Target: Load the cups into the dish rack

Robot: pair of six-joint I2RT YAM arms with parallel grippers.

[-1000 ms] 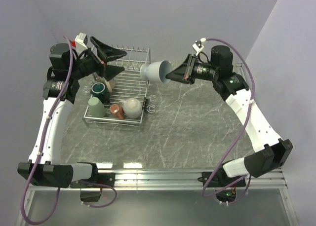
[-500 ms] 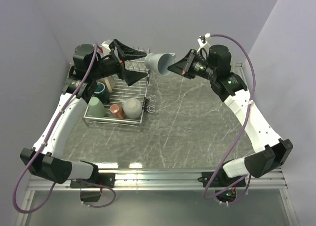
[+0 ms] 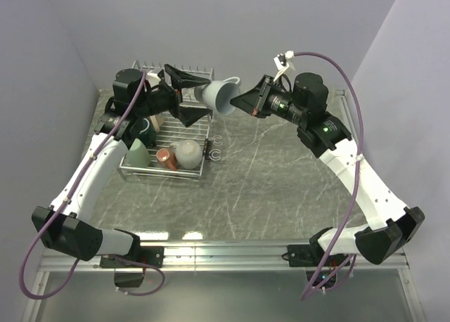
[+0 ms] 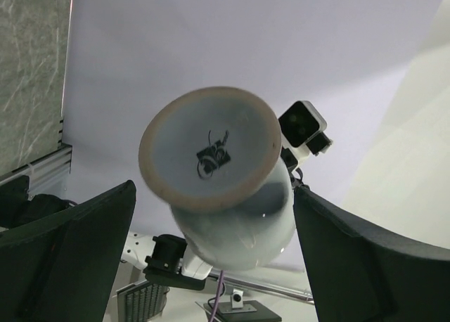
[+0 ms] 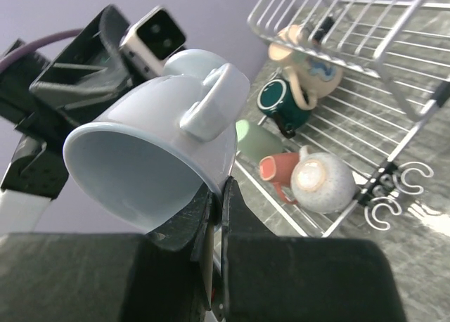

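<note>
My left gripper should grab the light blue-grey cup around its base [image 4: 211, 152] next. The cup's rim then stays free, so the cup can go into the rack with its opening down.
A light blue-grey cup [image 3: 216, 95] hangs in the air over the dish rack's [image 3: 199, 129] right back corner, on its side with its base toward the left arm. My right gripper [image 3: 234, 100] is shut on the cup's rim [image 5: 228, 169], one finger inside and one outside. My left gripper [image 3: 197, 95] is open, its fingers on either side of the cup's base [image 4: 207, 153]. Lying in the rack are a dark green cup [image 3: 143, 129], a pale green cup [image 3: 136, 153], a red-brown cup [image 3: 166, 157] and a cream cup [image 3: 188, 152]. A tan cup [image 5: 307, 60] shows in the right wrist view.
The rack's raised back row of tines [image 3: 195, 72] stands just behind the held cup. Two white hooks [image 3: 216, 147] hang on the rack's right side. Walls close in at the left and back. Marbled tabletop [image 3: 281, 181] stretches right of the rack.
My left arm swung right from over the rack, bringing its open jaws round the cup's base. My right arm carried the cup a little left and back, tilting it.
</note>
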